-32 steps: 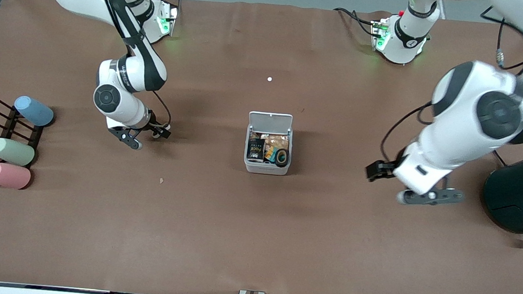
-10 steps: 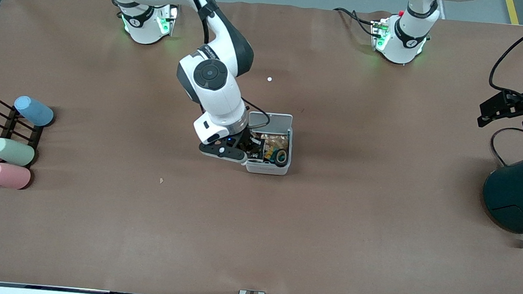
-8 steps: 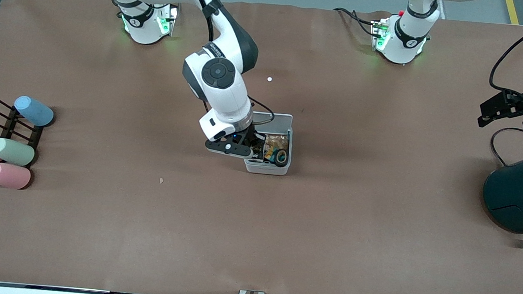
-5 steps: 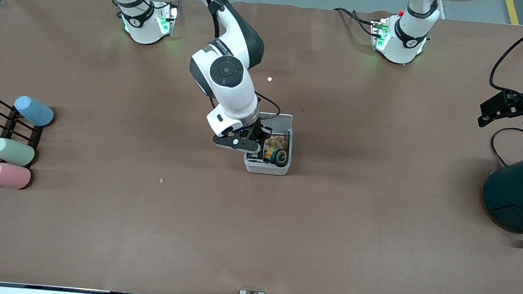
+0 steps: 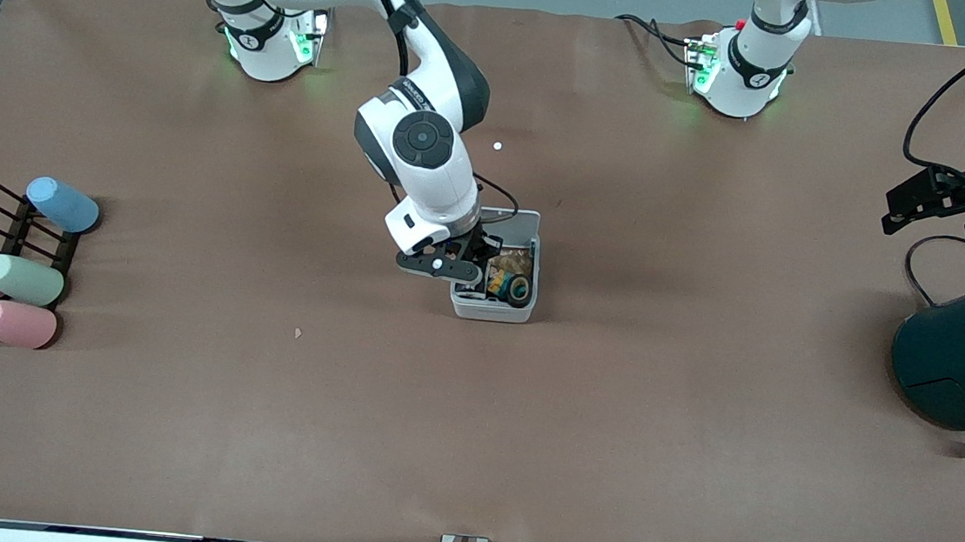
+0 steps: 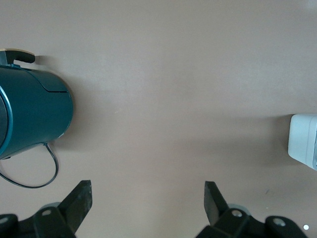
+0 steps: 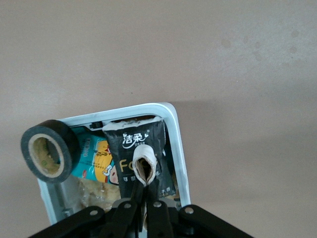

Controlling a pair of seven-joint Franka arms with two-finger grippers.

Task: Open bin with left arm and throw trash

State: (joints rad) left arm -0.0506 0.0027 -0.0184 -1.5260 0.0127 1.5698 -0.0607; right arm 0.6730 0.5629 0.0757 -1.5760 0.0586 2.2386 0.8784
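The crumpled white piece of trash point(image 7: 144, 161), over the black wrapper inside the bin's rim, would land in the bin: my right gripper should release it.
The white bin point(image 5: 492, 311) stands mid-table with its lid point(image 5: 515, 219) open. Inside lie a black printed wrapper point(image 7: 130, 140), a dark tape ring point(image 5: 519, 289) and other coloured packets. In the right wrist view the tape ring point(image 7: 70, 142) overlaps the bin's rim point(image 7: 179, 148) at the corner. My right gripper point(image 5: 469, 274) hangs over the bin, shut point(image 7: 146, 189) on the crumpled white piece of trash point(image 7: 144, 168), which is held above the wrapper. My left gripper point(image 5: 893, 215) is open and empty point(image 6: 147, 196) over bare table near the left arm's end. The bin's corner point(image 6: 303, 139) shows in the left wrist view.
A large dark teal round container point(image 5: 964, 357) stands at the left arm's end, also in the left wrist view point(image 6: 29, 114). Pastel cylinders point(image 5: 21, 279) and a black rack point(image 5: 15, 226) lie at the right arm's end. A small white speck point(image 5: 497, 146) lies farther from the camera than the bin.
The right arm swung from near the rack to over the open bin with the crumpled white piece of trash, edging farther over the bin in the last second. The left arm drew back toward its end earlier and now holds still.
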